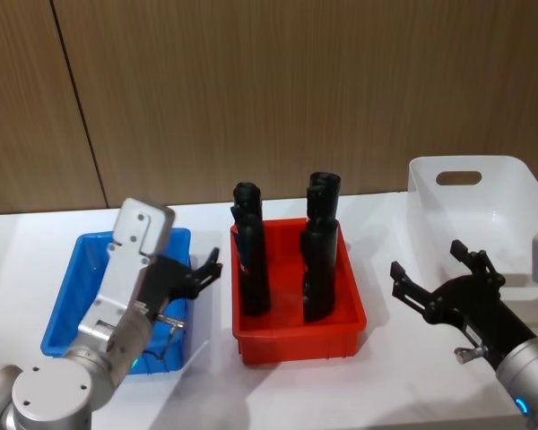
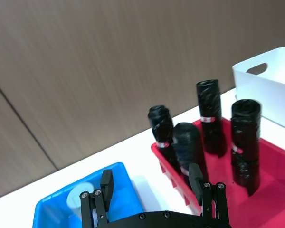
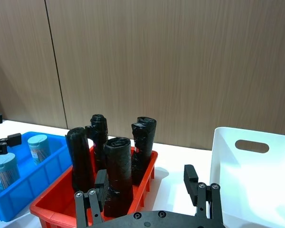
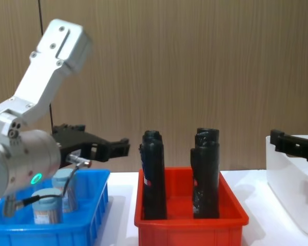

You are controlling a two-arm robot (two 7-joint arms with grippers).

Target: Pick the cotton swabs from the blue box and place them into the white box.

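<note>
The toothpicks tub should go into the white box (image 4: 296,182), so my left gripper will hold it by its pale lid (image 4: 47,199) next.
The blue box (image 1: 76,273) sits at the left of the table, and two toothpick tubs (image 3: 38,147) (image 3: 4,168) with pale lids stand inside it; the chest view also shows them (image 4: 46,205). My left gripper (image 1: 202,276) hangs open above the box's right side, near the red bin, its fingers (image 2: 104,183) empty. On the right stands the white box (image 1: 471,193). My right gripper (image 1: 427,258) hovers open and empty in front of it, between the white box and the red bin.
A red bin (image 1: 296,336) holding several tall black rolls (image 1: 251,260) stands between the two boxes. A wooden wall panel closes off the back of the white table.
</note>
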